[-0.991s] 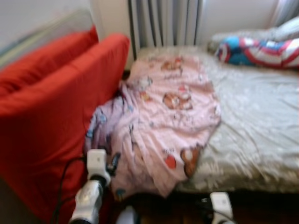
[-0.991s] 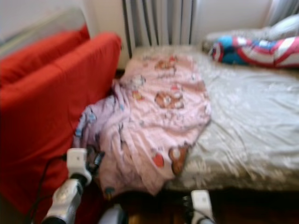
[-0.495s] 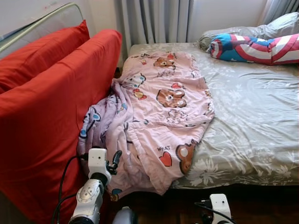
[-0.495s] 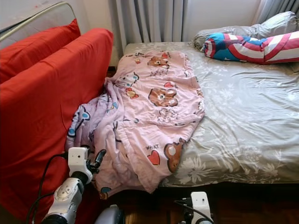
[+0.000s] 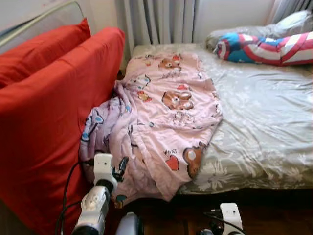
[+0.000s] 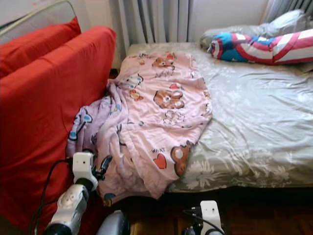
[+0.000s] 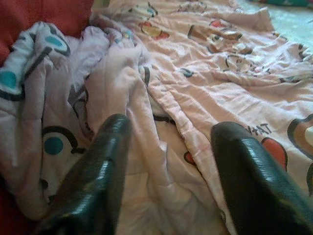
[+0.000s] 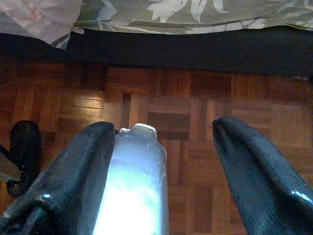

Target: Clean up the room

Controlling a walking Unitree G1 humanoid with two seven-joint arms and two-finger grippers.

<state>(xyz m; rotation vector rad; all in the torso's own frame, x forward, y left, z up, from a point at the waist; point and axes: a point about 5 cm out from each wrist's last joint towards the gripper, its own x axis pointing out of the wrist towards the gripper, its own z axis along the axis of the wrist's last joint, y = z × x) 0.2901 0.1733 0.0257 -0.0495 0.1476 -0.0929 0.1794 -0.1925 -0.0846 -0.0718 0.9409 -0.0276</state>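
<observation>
My left gripper will take hold of the quilt by its raised fold next, because that fold sticks up while the quilt's printed part lies spread across the bed.
A pink quilt printed with bears and hearts lies crumpled across the left part of the bed, and its edge hangs down towards the floor. My left gripper is open just in front of the hanging folds, low beside the red sofa; in the left eye view the left gripper points at the quilt's lower edge. My right gripper is open and hangs low over the parquet floor in front of the bed, with nothing held.
A red sofa with red cushions stands tight against the bed's left side. A red, white and blue bolster and a grey pillow lie at the bed's far right. Grey curtains hang behind.
The whole picture has shifted a little and the blur of a second ago has mostly cleared, so the camera moved. Both arms keep the same pose; the quilt lies as before.
</observation>
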